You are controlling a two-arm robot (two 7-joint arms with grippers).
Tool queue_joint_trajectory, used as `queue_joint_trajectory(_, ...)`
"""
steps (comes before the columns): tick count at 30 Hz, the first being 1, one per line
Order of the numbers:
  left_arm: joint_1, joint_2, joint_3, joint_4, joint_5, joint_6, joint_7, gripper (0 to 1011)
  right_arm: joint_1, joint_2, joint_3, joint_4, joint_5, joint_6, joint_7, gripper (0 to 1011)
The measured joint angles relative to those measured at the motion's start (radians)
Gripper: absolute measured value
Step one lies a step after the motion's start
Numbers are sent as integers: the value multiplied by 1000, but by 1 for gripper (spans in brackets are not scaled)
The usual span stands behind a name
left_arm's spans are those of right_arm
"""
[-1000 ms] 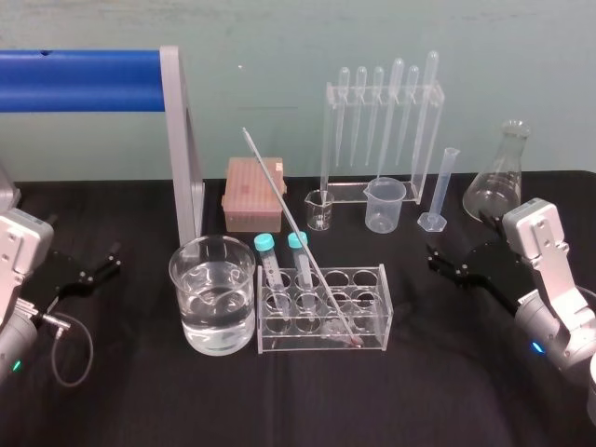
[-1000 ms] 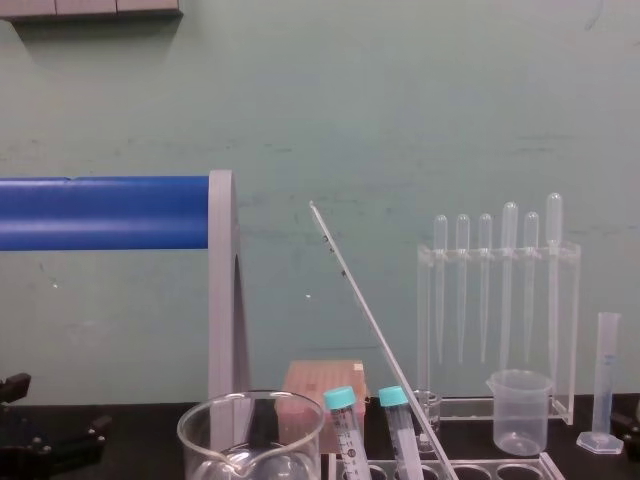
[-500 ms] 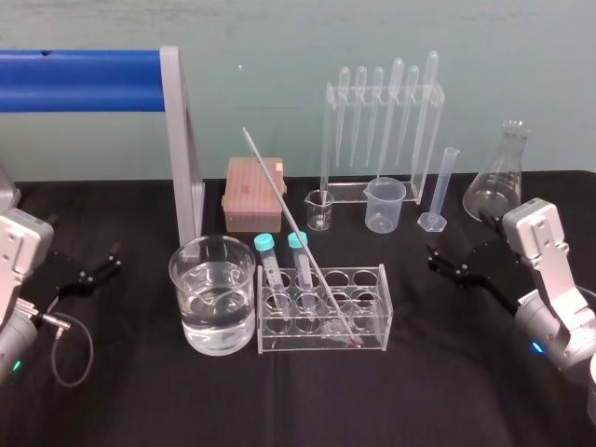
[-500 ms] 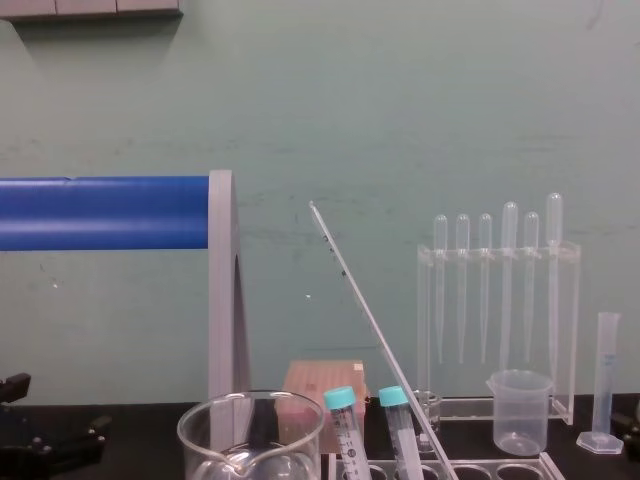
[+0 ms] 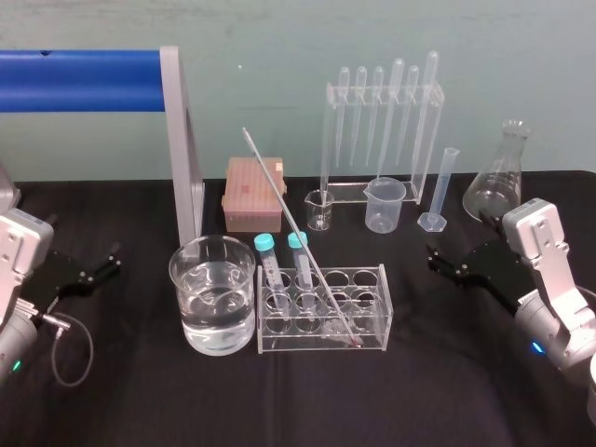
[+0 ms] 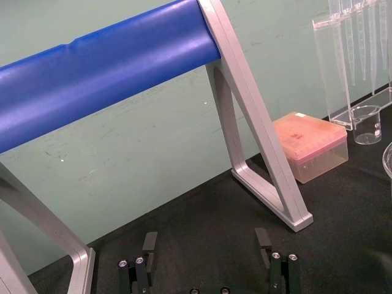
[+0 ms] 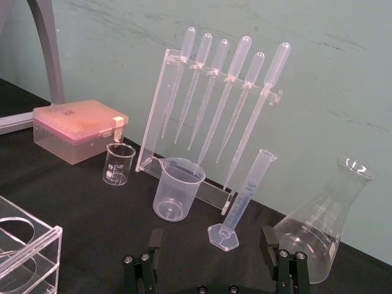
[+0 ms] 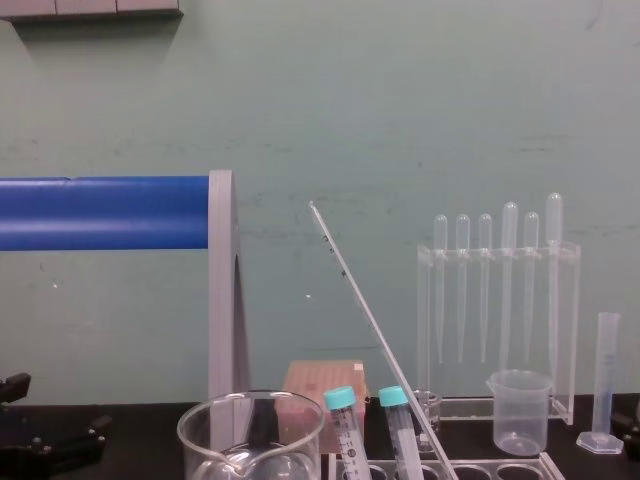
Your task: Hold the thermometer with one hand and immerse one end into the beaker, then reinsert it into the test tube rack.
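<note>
My right gripper is still to reach the thermometer and needs to grab its upper part (image 8: pixel 360 300), because teal-capped tubes crowd the thermometer's lower end in the rack.
The thermometer (image 5: pixel 296 228), a long thin glass rod, leans up and to the left out of the test tube rack (image 5: pixel 372 326), its lower end in a front hole. It also crosses the chest view as the thermometer (image 8: pixel 370 325). Two teal-capped tubes (image 5: pixel 268 256) stand in the rack's left holes. The wide glass beaker (image 5: pixel 212 279), part full of water, sits just left of the rack. My left gripper (image 5: pixel 114 259) rests open at the far left of the table, nothing between its fingers (image 6: pixel 149 242). My right gripper (image 5: pixel 434 259) rests open at the right, also empty, fingers (image 7: pixel 267 236) wide apart.
A grey frame with a blue bar (image 5: pixel 84 81) stands at the back left. Behind the rack are a pink tip box (image 5: pixel 251 194), a small glass beaker (image 5: pixel 319 209), a plastic beaker (image 5: pixel 384 205), a pipette stand (image 5: pixel 382 121), a graduated cylinder (image 5: pixel 442 191) and a conical flask (image 5: pixel 498 182).
</note>
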Motion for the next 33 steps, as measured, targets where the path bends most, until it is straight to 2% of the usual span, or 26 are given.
queue_joint_trajectory(22,0,0,0,0,0,0,0,1008,-3,2,7,-4,4,0,11,1003)
queue_joint_trajectory(25,0,0,0,0,0,0,0,1008,-13,12,27,-28,43,7,61,1003)
queue_joint_trajectory(28,0,0,0,0,0,0,0,1008,-23,28,56,-64,116,34,135,1003)
queue_joint_trajectory(29,0,0,0,0,0,0,0,1008,-26,39,73,-86,166,60,185,1003)
queue_joint_trajectory(30,0,0,0,0,0,0,0,1008,-27,42,78,-95,182,71,202,1003)
queue_joint_trajectory(31,0,0,0,0,0,0,0,1008,-26,54,88,-117,223,97,250,1003)
queue_joint_trajectory(33,0,0,0,0,0,0,0,1008,-22,65,94,-139,258,126,303,1003)
